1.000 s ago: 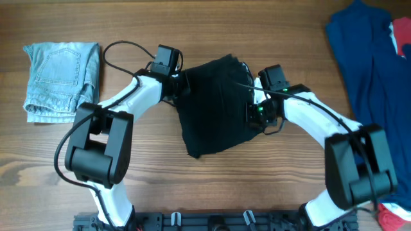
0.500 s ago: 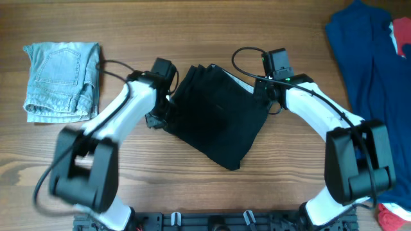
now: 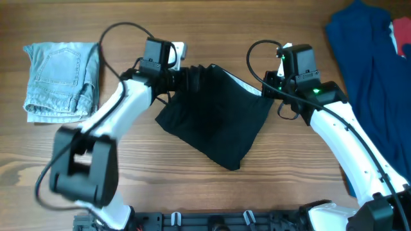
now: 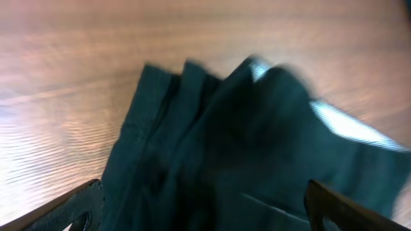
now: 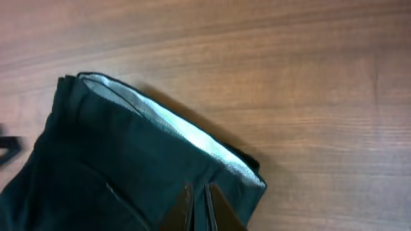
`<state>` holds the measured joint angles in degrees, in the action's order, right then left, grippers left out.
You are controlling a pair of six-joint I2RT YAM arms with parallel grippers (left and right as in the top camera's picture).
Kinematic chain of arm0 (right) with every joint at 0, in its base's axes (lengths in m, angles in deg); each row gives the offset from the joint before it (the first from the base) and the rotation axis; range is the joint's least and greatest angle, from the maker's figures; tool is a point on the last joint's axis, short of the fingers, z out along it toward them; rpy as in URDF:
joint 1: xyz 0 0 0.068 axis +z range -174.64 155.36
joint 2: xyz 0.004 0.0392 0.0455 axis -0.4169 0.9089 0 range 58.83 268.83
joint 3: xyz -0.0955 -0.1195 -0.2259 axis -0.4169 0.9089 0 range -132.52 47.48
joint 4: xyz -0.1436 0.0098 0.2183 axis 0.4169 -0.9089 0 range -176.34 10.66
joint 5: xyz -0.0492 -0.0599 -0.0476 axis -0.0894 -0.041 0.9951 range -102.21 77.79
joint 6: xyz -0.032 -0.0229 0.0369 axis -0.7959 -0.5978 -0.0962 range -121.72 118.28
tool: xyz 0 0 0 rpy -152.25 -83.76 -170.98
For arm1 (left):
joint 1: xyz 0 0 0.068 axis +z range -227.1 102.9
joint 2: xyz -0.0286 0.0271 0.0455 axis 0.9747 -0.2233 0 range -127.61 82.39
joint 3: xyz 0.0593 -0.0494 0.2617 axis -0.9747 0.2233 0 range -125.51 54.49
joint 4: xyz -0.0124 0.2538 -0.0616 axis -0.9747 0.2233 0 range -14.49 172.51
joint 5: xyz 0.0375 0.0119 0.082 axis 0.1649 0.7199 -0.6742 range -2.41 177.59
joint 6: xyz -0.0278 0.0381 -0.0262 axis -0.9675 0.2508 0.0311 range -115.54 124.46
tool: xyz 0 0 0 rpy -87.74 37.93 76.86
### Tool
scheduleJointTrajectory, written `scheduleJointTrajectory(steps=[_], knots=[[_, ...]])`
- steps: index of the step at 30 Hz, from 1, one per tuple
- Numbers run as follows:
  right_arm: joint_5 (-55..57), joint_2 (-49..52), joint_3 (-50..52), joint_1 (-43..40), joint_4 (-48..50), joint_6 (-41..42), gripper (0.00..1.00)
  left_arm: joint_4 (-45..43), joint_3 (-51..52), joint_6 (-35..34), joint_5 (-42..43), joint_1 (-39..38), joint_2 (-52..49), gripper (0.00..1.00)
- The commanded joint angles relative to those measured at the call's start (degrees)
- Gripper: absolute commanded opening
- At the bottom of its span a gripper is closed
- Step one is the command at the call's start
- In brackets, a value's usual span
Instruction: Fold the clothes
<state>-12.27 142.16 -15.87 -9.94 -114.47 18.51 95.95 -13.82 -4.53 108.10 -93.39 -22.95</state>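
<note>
I should next pick up the black garment with my left gripper by the loose, gathered layers at its corner (image 3: 198,79) (image 4: 189,151). Then I can lay it folded on the denim.
The clothes (image 3: 215,119) are a black garment lying folded in the middle of the table, with a pale inner lining showing at the upper right edge (image 5: 173,128). My left gripper (image 3: 185,77) hovers over the garment's upper left corner, jaws spread wide with dark fabric (image 4: 212,160) lying loose beneath them. In the left wrist view the gripper (image 4: 205,215) holds nothing. My right gripper (image 3: 275,90) is at the garment's upper right corner. Its fingers (image 5: 221,208) are pressed together with nothing between them, above the black cloth.
A folded light-blue denim piece (image 3: 61,80) lies at the far left. A royal-blue cloth (image 3: 369,58) with a bit of red beside it covers the right end of the table. Bare wood lies in front of the garment.
The left gripper has opened and let go of the garment, and its arm has lifted toward the back. The garment has been swung round and now lies flatter. The right arm shifted right.
</note>
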Motion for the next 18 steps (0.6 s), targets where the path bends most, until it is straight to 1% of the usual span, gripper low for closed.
scheduleJointTrajectory(steps=[1,3,5,10,11,12,15,16,17,18], knots=[[-1.31,0.04,-0.76,0.07,-0.76,-0.74,0.08,-3.02,-0.5,4.76,7.54,0.7,-6.36,1.0],[-1.31,0.09,-0.76,0.07,-0.81,-0.72,0.08,-3.98,-0.5,4.72,9.09,0.37,-8.92,1.0],[-1.33,0.15,-0.76,0.07,-0.79,-0.68,0.08,-3.89,-0.5,4.72,12.48,-0.07,-10.47,1.0],[-1.33,0.15,-0.76,0.07,-1.66,-0.68,0.08,-4.59,-0.5,4.74,12.76,-1.27,-11.8,1.0],[-1.33,0.15,-0.76,0.07,-1.92,-0.7,0.08,-4.83,-0.5,4.74,12.52,-1.55,-11.8,0.96],[-1.33,0.15,-0.76,0.07,-2.19,-0.68,0.08,-5.07,-0.5,4.74,12.09,-1.88,-11.8,0.85],[-1.33,0.15,-0.76,0.07,-2.32,-0.7,0.07,-5.62,-0.5,4.72,10.25,-2.23,-11.8,0.2],[-1.33,0.15,-0.76,0.07,-2.49,-0.68,0.07,-5.86,-0.57,4.66,10.27,-1.99,-11.78,0.12],[-1.33,0.15,-0.76,0.07,-2.75,-0.68,0.07,-5.84,-0.85,4.07,10.27,-1.66,-11.61,0.06],[-1.33,0.15,-0.76,0.07,-2.95,-0.68,0.07,-5.64,-1.18,4.04,10.29,-1.33,-11.37,0.04]])
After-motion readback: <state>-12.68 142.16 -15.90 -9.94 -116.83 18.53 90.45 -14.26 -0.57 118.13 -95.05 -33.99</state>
